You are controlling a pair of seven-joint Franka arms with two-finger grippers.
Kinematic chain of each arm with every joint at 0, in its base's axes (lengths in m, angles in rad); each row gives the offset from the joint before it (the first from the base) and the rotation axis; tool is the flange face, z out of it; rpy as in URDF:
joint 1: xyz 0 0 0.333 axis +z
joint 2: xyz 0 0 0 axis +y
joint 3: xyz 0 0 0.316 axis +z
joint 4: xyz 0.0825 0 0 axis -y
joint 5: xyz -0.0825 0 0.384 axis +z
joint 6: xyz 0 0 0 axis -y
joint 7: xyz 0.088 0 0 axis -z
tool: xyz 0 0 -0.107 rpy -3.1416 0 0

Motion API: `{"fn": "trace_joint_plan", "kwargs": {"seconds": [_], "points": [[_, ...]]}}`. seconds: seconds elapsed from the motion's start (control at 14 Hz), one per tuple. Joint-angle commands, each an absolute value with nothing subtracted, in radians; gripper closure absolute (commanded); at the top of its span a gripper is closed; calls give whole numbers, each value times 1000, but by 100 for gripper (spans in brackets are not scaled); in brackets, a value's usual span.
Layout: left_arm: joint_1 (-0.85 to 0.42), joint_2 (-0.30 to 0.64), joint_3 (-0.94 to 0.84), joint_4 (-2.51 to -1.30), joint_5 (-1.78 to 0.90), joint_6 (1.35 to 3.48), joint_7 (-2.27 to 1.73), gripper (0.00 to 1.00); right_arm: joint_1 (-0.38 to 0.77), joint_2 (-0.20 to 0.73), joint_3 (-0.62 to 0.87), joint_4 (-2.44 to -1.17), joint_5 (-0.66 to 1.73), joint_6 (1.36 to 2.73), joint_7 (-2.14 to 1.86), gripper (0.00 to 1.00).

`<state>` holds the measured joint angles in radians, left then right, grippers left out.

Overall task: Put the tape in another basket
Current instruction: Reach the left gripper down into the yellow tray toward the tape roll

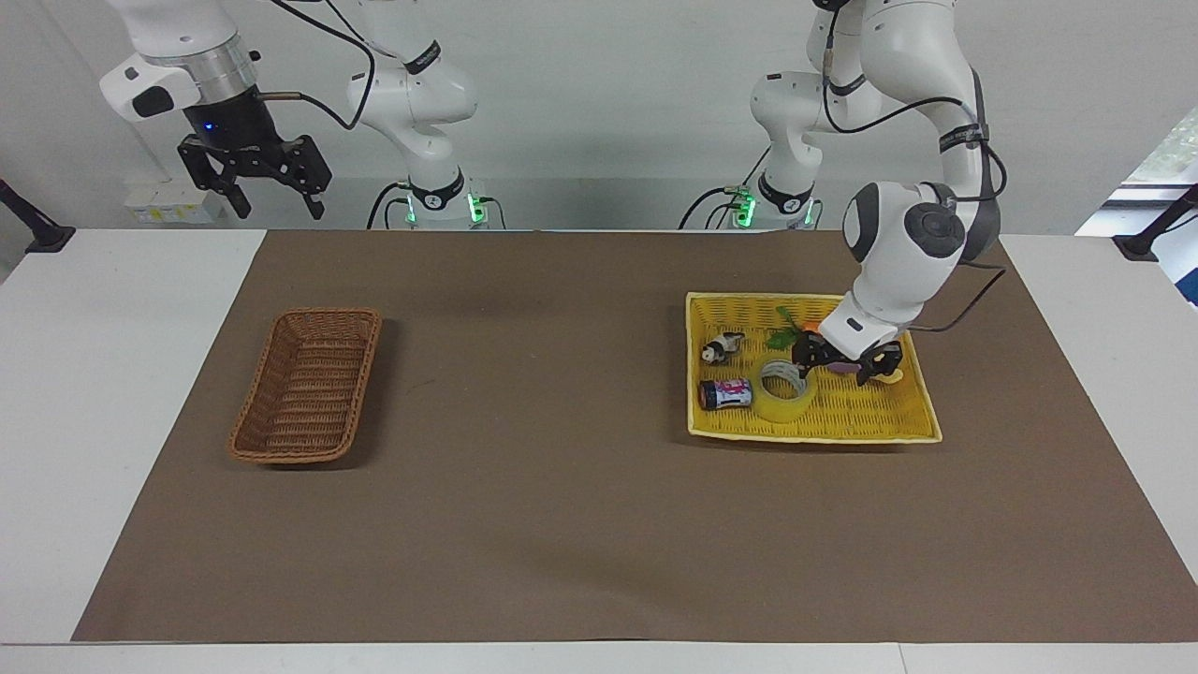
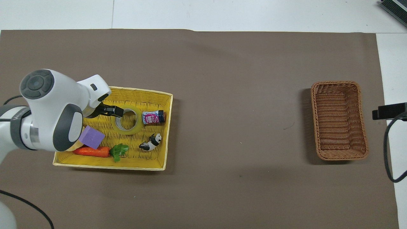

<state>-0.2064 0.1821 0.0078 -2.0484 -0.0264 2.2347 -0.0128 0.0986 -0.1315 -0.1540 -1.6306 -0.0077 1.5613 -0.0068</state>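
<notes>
My left gripper grips the tape's narrow side beside the tape's open hole next to move the tape, since the tape's full ring spreads wider than my fingers.
The tape, a yellowish translucent ring, lies flat in the yellow woven tray at the left arm's end of the table. My left gripper is low in the tray, open, just beside the tape toward the left arm's end. One fingertip is at the roll's rim, and nothing is held. The brown wicker basket stands empty at the right arm's end. My right gripper waits high up near its base, open and empty.
In the tray with the tape are a small dark can with a pink label, a panda figure, a carrot and a purple block. Brown mat lies between tray and basket.
</notes>
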Motion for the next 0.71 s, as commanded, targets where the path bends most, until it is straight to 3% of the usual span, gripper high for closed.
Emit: {"fn": "trace_joint_plan", "kwargs": {"seconds": [0.0, 0.07, 0.21, 0.29, 0.64], "points": [[-241, 178, 23, -2140, -38, 2347, -70, 24, 92, -144, -147, -1637, -9, 1548, -31, 0], [-247, 173, 23, -2170, -38, 2368, -74, 41, 92, -144, -147, -1637, -9, 1548, -31, 0], [-274, 176, 25, -2189, -38, 2393, -171, 95, 92, -144, -147, -1635, -9, 1548, -32, 0], [-275, 176, 25, -2187, -38, 2388, -196, 100, 92, -146, -147, -1637, -9, 1548, -31, 0], [-259, 164, 26, -2071, -37, 2249, -198, 100, 92, -144, -147, -1637, -9, 1548, -32, 0]]}}
